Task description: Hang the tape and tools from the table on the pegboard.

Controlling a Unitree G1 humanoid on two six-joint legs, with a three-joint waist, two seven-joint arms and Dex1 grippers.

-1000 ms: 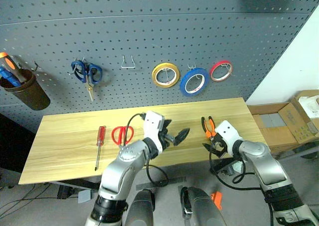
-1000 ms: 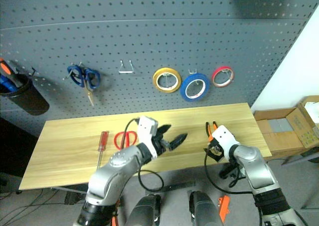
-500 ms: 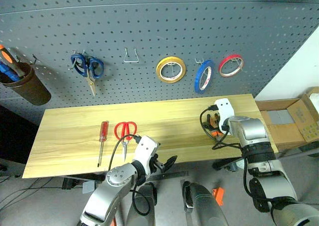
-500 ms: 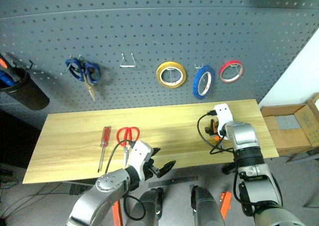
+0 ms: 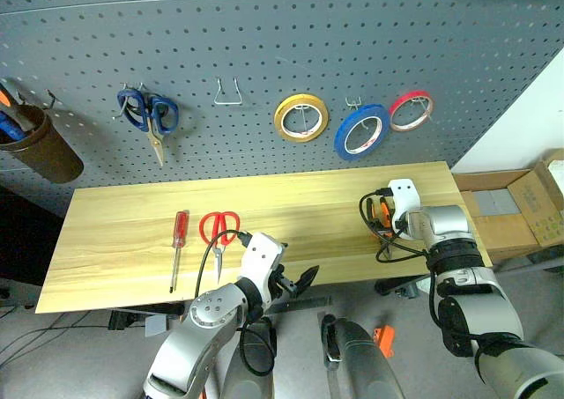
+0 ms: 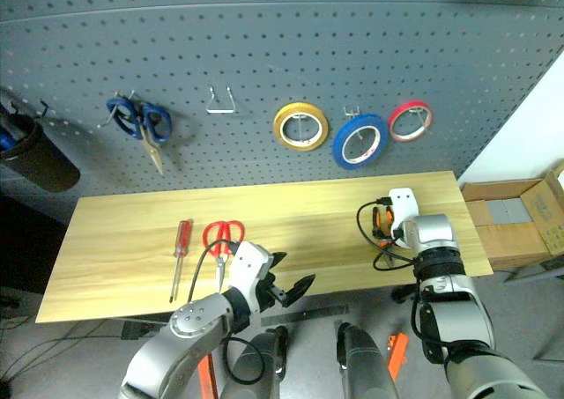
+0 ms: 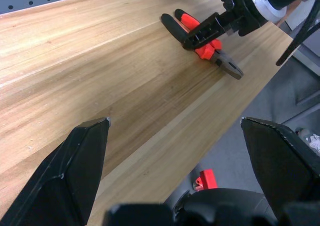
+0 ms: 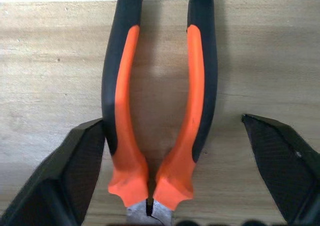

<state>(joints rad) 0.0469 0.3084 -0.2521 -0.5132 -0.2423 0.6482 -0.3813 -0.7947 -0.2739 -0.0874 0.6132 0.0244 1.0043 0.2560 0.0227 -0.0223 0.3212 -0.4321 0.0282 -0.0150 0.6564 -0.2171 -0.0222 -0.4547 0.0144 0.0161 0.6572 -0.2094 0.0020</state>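
My left gripper is to grab the screwdriver by its chunky red handle (image 5: 180, 231) next, because the red screwdriver has a long, thin shaft (image 5: 174, 270).
The blue tape (image 5: 361, 132) hangs on a hook of the dark grey pegboard (image 5: 264, 38). The orange-and-black pliers (image 8: 160, 111) lie near the right end of the wooden table (image 5: 115, 240). My right gripper (image 8: 173, 121) is over them, open, with one finger outside each handle. Red-handled scissors (image 5: 218, 227) and the red screwdriver (image 5: 178, 247) lie on the left half of the table. My left gripper (image 5: 295, 280) hangs open and empty at the table's front edge, below the scissors.
On the pegboard hang blue-handled scissors (image 5: 150, 117), a yellow tape ring (image 5: 300, 118), a red tape ring (image 5: 411, 110) and a bare wire hook (image 5: 228, 95). A brown cup (image 5: 40, 148) is at far left. Cardboard boxes (image 5: 511, 214) stand to the right.
My right gripper has swung from the table's front edge to over the pliers and turned along them. My left gripper has drawn back to the front edge. The blue tape has swung on its hook.
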